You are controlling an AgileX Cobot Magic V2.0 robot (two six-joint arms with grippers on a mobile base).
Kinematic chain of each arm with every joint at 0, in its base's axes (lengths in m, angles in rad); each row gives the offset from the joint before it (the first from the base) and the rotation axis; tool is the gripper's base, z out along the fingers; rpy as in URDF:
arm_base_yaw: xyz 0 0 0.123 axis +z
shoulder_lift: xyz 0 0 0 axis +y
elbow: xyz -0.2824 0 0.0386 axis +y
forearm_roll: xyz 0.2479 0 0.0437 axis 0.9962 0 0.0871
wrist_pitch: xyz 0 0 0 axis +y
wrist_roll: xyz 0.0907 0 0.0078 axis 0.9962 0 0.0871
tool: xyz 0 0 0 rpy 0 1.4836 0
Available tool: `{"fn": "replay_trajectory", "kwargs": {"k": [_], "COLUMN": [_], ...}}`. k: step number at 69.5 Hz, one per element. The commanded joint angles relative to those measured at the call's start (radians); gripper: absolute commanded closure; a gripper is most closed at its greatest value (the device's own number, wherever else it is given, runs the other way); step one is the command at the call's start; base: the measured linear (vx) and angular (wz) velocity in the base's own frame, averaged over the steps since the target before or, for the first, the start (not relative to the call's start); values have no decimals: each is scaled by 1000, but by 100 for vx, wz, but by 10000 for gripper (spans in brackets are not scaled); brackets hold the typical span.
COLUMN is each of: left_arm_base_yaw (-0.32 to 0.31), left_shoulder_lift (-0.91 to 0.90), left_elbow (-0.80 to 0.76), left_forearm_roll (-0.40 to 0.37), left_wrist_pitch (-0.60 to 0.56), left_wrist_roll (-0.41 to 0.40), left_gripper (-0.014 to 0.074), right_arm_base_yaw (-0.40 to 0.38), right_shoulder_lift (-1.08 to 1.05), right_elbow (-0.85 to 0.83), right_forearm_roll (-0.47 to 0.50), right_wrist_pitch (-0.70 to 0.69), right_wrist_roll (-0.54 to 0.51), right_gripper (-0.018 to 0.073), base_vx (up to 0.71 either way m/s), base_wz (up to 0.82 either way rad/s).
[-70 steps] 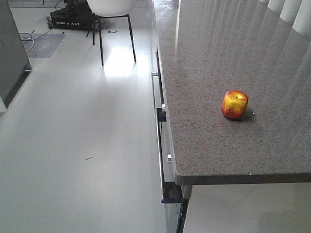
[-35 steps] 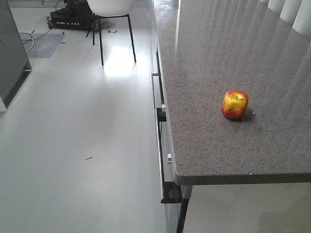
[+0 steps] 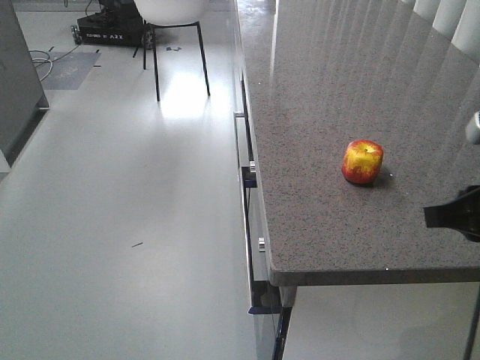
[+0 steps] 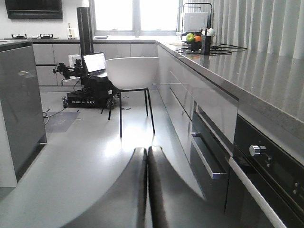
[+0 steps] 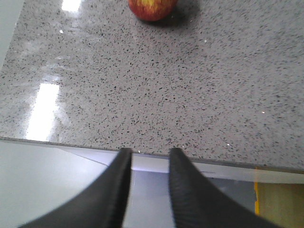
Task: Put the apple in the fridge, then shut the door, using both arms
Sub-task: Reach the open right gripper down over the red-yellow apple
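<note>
Next, my right gripper picks up the red and yellow apple by its round sides to get the apple into the fridge.
The red and yellow apple stands upright on the speckled grey countertop, a short way in from its front edge. My right gripper pokes in at the right edge of the front view, right of the apple and nearer the counter's front edge, apart from it. In the right wrist view this gripper is open with a narrow empty gap, its tips over the counter's edge, and the apple is far ahead at the top. My left gripper is shut on nothing, high over the floor. The fridge and its door are out of view.
Drawers with metal handles run below the counter, with an oven knob at the right. A white chair on black legs stands on the floor. A grey-sided island is at the left. A black wheeled base sits behind the chair.
My right gripper has come into the front view from the right edge; it was absent before. The apple has not moved.
</note>
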Motion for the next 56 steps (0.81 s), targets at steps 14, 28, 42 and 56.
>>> {"fn": "replay_trajectory", "kwargs": {"k": [14,28,42,56], "left_arm_base_yaw": [-6,-6,-6,-6], "left_shoulder_lift": [-14,-14,-14,-14], "left_elbow": [14,14,14,14], "left_forearm_roll": [-8,-8,-8,-8], "left_wrist_pitch": [-74,-74,-74,-74], "left_wrist_roll": [-6,-6,-6,-6], "left_gripper": [603,603,603,603], "right_arm_base_yaw": [-4,-4,-4,-4], "right_shoulder_lift": [169,317,453,581], "right_elbow": [-131,-248,-375,-501], "right_forearm_roll": [4,29,89,148], "right_wrist_pitch": [-68,-68,-52,-42], "right_wrist_roll": [-14,-36,-77,-77], "right_gripper": [-120,-161,-151,-144], "base_vx": [0,0,0,0], "base_wz": [0,0,0,0]}}
